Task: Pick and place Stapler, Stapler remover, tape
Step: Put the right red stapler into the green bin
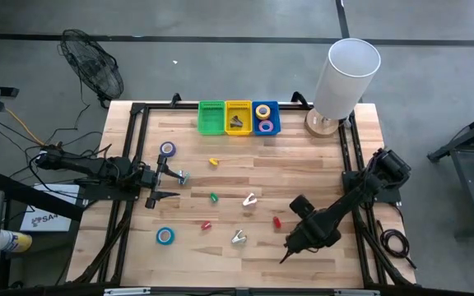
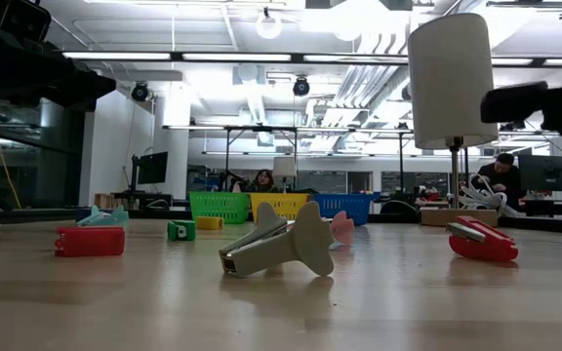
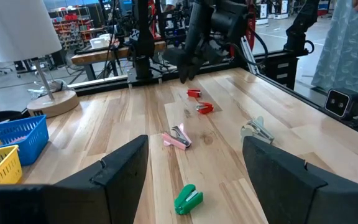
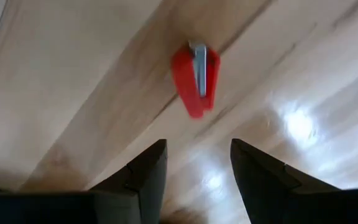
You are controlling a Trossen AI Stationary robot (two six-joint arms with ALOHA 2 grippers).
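I should lower my right gripper about 3 cm and move it about 2 cm toward the stapler before closing on the red stapler (image 1: 277, 222), because its fingers stop short of the stapler, above the wood.
My right gripper (image 4: 197, 155) is open and hovers above the table near its right front part, with a red stapler (image 4: 196, 78) lying flat just ahead of its fingers; the same red stapler (image 1: 276, 221) shows in the high view beside my right gripper (image 1: 290, 247). My left gripper (image 1: 174, 185) is open at the table's left, short of a green stapler (image 3: 188, 198). A purple tape roll (image 1: 167, 149) and a blue tape roll (image 1: 164, 236) lie flat on the wood. A pinkish staple remover (image 1: 249, 200) and a silvery staple remover (image 1: 238, 238) rest near the middle.
Green bin (image 1: 211, 117), yellow bin (image 1: 238, 117) and blue bin (image 1: 265, 117) stand along the far edge; the blue one holds two tape rolls. A white lamp (image 1: 344, 78) stands at the far right corner. A yellow stapler (image 1: 214, 162) and a second red stapler (image 1: 206, 224) also lie on the table.
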